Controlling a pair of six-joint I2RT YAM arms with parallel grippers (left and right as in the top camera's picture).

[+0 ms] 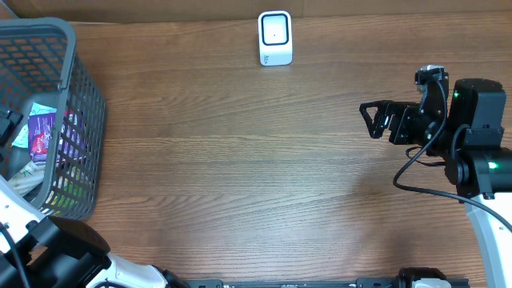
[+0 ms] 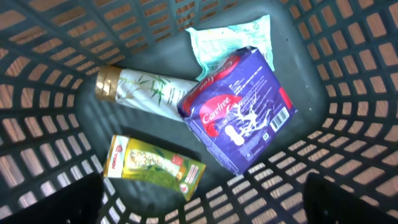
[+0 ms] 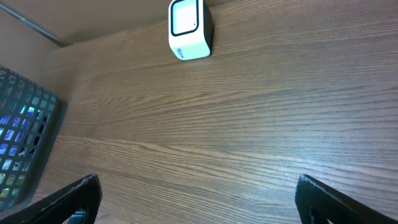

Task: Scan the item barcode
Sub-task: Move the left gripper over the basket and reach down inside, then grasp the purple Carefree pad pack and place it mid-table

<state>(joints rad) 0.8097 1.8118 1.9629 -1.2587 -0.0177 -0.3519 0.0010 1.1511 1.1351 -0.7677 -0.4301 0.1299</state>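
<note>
The left gripper grabs the purple Carefree pack [image 2: 239, 112] by its red-logo edge next. That edge is away from the barcode, which stays uncovered to scan.
Several items lie in the grey basket [image 2: 348, 56]: a purple Carefree pack [image 2: 239, 112], a pale teal packet [image 2: 230, 40], a white bottle with a gold cap [image 2: 140, 87] and a green-yellow box [image 2: 152, 165]. My left gripper [image 2: 200, 202] hovers open above them, touching none; its dark fingers [image 2: 50, 199] frame the lower corners. The white barcode scanner [image 1: 275, 38] stands at the table's far edge, also in the right wrist view as the scanner [image 3: 189, 28]. My right gripper [image 1: 370, 120] hangs open and empty over the right of the table, pointing left.
The basket [image 1: 76, 120] fills the left end of the wooden table [image 1: 240, 160]. The purple pack [image 1: 44, 132] shows through its mesh. The right arm's body and cable [image 1: 472, 152] occupy the right edge. The basket's corner [image 3: 25, 143] shows at the left of the right wrist view.
</note>
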